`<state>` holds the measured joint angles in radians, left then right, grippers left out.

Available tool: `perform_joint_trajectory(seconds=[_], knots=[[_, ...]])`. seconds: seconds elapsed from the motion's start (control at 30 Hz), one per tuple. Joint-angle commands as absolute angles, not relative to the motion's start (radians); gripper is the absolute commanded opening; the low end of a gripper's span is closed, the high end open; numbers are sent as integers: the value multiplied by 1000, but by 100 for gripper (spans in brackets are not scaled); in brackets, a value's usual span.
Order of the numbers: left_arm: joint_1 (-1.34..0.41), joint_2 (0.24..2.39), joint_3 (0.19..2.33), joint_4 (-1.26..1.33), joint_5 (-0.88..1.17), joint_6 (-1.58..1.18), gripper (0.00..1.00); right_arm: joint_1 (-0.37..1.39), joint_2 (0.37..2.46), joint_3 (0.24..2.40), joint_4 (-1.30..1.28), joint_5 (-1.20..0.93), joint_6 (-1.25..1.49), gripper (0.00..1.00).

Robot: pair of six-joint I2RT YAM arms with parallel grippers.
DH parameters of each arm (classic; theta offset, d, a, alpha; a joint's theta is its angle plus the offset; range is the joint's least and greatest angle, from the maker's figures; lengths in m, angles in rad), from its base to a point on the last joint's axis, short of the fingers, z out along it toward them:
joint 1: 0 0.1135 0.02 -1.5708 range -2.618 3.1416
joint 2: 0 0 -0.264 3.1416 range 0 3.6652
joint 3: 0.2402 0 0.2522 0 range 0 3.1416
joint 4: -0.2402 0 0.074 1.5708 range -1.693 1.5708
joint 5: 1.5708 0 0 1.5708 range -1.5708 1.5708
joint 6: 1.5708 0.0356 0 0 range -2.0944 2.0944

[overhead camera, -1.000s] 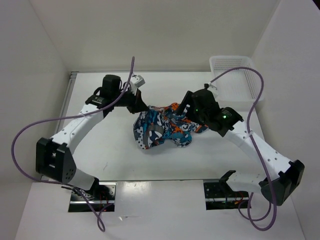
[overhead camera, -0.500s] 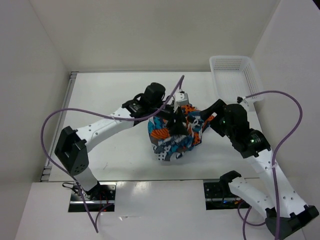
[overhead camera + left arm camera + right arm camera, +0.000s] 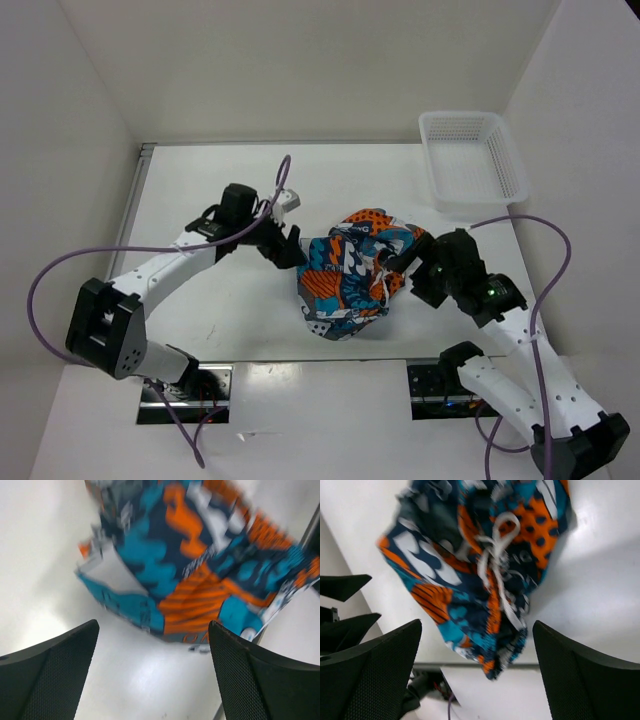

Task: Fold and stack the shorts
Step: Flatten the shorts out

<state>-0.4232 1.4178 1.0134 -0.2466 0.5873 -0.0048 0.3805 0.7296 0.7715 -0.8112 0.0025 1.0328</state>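
I will next grab the gathered waistband end (image 3: 503, 631) beside the white drawstring (image 3: 495, 565) with my right gripper. Then the shorts can be spread open for folding.
The shorts (image 3: 352, 272) lie in a crumpled heap mid-table, printed in orange, teal, white and black. My left gripper (image 3: 291, 249) sits just left of the heap, open and holding nothing. In the left wrist view the shorts (image 3: 190, 565) lie ahead of the wide-apart fingers (image 3: 55, 675), with bare table under the left gripper (image 3: 153, 630). My right gripper (image 3: 398, 268) stands at the heap's right edge, also open. In the right wrist view the shorts (image 3: 480, 570) show their white drawstring (image 3: 495, 565) ahead of the right gripper (image 3: 477, 627).
A white mesh basket (image 3: 470, 160) stands at the back right corner. White walls close off the table at the left, back and right. The left arm's fingers (image 3: 345, 586) show at the left edge of the right wrist view.
My left gripper has opened, let go of the shorts and drawn back to the left. The shorts have dropped into a heap. The right arm has shifted slightly, still open.
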Motion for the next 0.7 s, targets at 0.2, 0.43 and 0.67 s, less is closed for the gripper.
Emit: perform_joint_trajectory(seconds=[0.2, 0.43, 0.67], knots=[[-425, 1557, 899, -80, 609, 0, 97, 503, 716, 623, -789, -155, 1175, 92], [-443, 1678, 937, 18, 690, 0, 92, 638, 790, 568, -646, -167, 1261, 71], [-443, 1669, 974, -11, 637, 0, 0, 657, 880, 641, -575, -84, 1252, 6]])
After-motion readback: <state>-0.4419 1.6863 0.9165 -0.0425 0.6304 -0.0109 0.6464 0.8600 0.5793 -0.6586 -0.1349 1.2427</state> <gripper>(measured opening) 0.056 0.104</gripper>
